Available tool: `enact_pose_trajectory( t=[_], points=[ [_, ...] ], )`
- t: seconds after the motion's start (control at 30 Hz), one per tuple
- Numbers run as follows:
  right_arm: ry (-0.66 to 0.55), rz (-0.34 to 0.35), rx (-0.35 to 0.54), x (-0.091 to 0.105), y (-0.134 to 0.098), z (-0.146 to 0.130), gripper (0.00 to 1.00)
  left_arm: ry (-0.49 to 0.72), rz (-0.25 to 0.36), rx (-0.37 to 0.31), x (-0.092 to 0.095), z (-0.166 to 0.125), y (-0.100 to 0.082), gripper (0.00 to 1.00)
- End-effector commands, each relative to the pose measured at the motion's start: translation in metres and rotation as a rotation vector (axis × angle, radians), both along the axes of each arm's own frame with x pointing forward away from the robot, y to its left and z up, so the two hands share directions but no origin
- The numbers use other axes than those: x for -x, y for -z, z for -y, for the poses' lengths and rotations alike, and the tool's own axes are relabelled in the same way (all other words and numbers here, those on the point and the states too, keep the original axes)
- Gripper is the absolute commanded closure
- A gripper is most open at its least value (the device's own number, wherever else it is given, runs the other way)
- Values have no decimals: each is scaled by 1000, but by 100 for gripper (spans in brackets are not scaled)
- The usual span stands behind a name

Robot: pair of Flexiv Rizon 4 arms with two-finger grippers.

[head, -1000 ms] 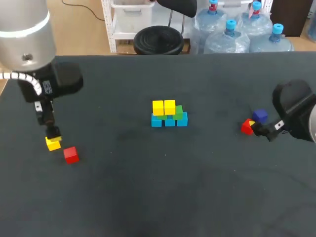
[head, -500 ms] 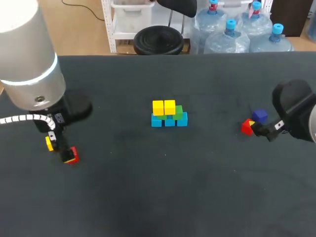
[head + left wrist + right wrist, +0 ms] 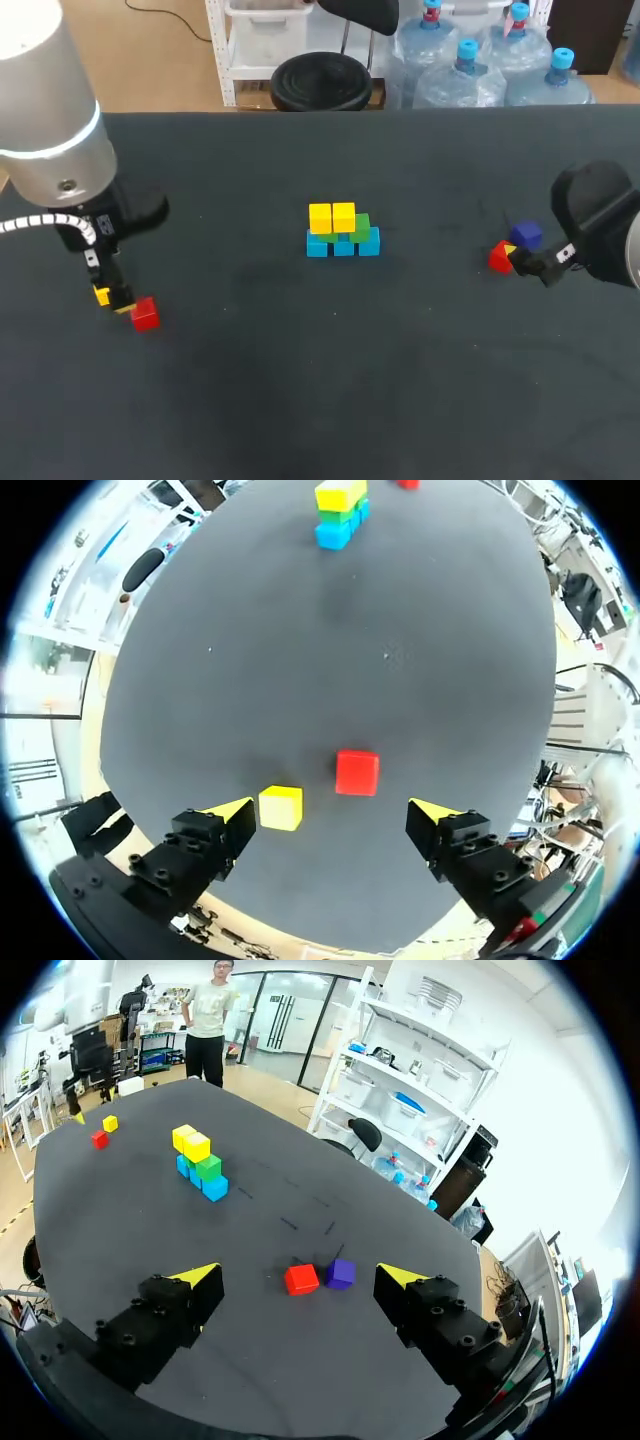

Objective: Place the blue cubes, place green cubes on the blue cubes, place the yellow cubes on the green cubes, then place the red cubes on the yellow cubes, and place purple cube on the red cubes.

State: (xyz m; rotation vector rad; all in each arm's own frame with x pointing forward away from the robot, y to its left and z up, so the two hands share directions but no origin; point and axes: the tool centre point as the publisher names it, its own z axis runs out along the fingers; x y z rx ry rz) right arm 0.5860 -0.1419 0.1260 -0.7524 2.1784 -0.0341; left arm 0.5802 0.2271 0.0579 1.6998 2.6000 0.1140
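The left gripper grabs the last yellow cube by its opposite sides next. The yellow cube then goes onto the green cubes.
Mid-table stands the stack: a row of blue cubes, green cubes on them, and two yellow cubes on top. My left gripper hangs open at the left, between a loose yellow cube and a red cube. In the left wrist view the gripper holds nothing; the red cube lies just ahead of it and the yellow cube sits by one fingertip. My right gripper is open above a second red cube, with the purple cube beside it.
The black table has broad free room in front of the stack and between the stack and both arms. The second red cube and purple cube lie at the right, close to my right gripper.
My left arm came down toward the loose yellow cube and the red cube, moving a little sideways. The cubes and right arm stayed put.
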Motion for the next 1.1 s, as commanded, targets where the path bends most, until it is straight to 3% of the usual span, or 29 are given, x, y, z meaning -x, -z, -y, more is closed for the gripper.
enact_pose_trajectory(
  t=[0.03, 0.3, 0.57, 0.77, 1.1],
  points=[
    [-2, 8, -6, 0, 2, 1, 0, -1, -31, -30, -16, -4, 6, 0],
    [-2, 8, -6, 0, 2, 1, 0, -46, -92, -73, -22, -17, 16, 0],
    [-2, 8, -6, 0, 2, 1, 0, -70, -114, -62, -22, -12, 26, 0],
    [-2, 8, -6, 0, 2, 1, 0, -132, -124, -86, -21, -21, 29, 0],
    [-2, 8, -6, 0, 2, 1, 0, -163, -140, -66, -25, -33, 36, 0]
  ],
)
